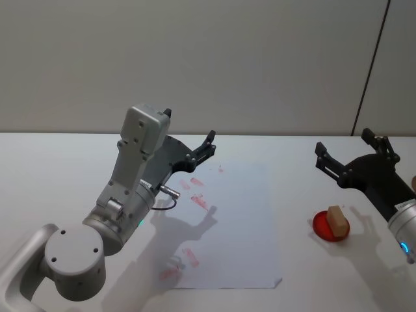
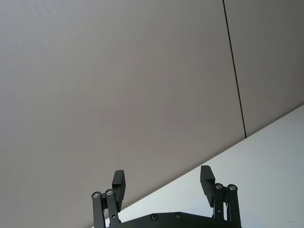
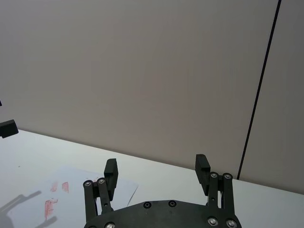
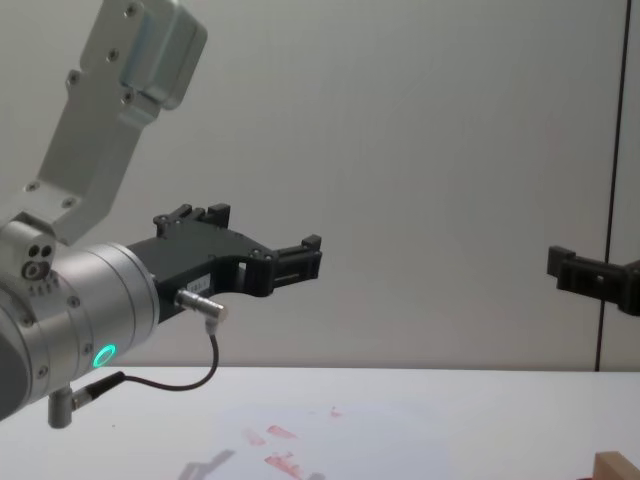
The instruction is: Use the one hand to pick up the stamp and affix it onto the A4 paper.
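The stamp is face down on the red ink pad, so my right gripper should next pick it up by its wooden sides, above the ink.
The stamp, a small tan wooden block, stands on a round red ink pad at the table's right; its corner shows in the chest view. The A4 paper lies in the middle with several red prints along its left side, and is also seen from the right wrist. My right gripper hovers open and empty above and just behind the stamp. My left gripper is open, raised over the paper's far left corner.
The white table runs back to a plain grey wall with a dark vertical seam at the right. A black cable loops under the left wrist.
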Motion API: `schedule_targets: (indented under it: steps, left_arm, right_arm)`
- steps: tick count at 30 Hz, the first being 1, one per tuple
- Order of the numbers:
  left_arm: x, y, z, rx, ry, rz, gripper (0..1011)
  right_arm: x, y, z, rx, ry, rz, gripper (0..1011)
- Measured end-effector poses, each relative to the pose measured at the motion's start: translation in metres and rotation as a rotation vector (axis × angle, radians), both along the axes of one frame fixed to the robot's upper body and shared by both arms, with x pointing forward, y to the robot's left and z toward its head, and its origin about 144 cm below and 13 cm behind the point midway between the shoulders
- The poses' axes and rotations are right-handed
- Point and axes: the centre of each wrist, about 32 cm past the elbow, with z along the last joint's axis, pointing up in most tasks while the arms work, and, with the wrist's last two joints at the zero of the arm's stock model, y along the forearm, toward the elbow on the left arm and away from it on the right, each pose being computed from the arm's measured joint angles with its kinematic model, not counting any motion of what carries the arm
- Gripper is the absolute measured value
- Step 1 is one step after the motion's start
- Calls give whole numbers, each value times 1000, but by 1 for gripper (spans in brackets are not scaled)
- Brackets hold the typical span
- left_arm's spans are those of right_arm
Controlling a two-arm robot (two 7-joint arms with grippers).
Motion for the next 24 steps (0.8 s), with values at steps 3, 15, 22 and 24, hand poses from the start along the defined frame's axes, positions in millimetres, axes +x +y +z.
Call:
schedule_targets:
  steps: [3,15,22,24]
  left_arm:
    - [0,0,0,0,0,0,1003]
    - [0,0,0,0,0,0,1003]
    - [0,0,0,0,0,0,1003]
    - [0,0,0,0,0,0,1003]
  right_arm:
    - [0,0,0,0,0,0,1001]
    - [-16,-4,-5,-22,39,-16,1001]
    - [-40,-8,-12,-51,117,-46,1001]
    - [-45,-8,-13,-57,141,-57,1001]
